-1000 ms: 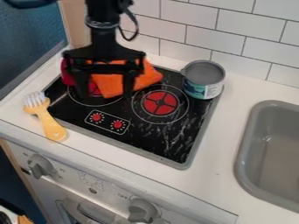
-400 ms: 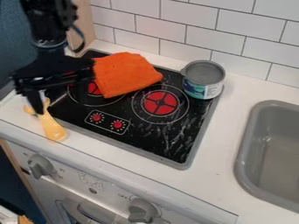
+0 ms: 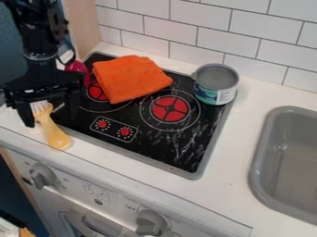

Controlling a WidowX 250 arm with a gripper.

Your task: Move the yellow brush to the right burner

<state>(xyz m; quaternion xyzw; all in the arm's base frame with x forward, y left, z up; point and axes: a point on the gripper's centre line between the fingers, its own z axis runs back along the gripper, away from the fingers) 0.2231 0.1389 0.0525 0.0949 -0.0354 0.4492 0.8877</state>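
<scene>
I will next grab the yellow brush (image 3: 54,133) by its upper part beside the bristles, then move it to the right burner.
The black gripper (image 3: 49,113) is at the left edge of the stove, open, with its fingers spread on either side of the yellow brush's upper part. The yellow brush (image 3: 54,133) lies on the white counter left of the stove, its pale bristles toward the back and its handle toward the front. I cannot tell whether the gripper touches it. The right burner (image 3: 170,109), a red disc inside white rings, has nothing on it.
An orange cloth (image 3: 131,78) covers part of the left burner (image 3: 98,92), with a dark pink object (image 3: 77,68) beside it. A grey can (image 3: 215,84) stands at the stove's back right corner. The grey sink (image 3: 263,152) is at the right.
The gripper has moved left from over the cloth to the brush, uncovering the cloth. In the last half second it has shifted and turned slightly. The brush lies where it was.
</scene>
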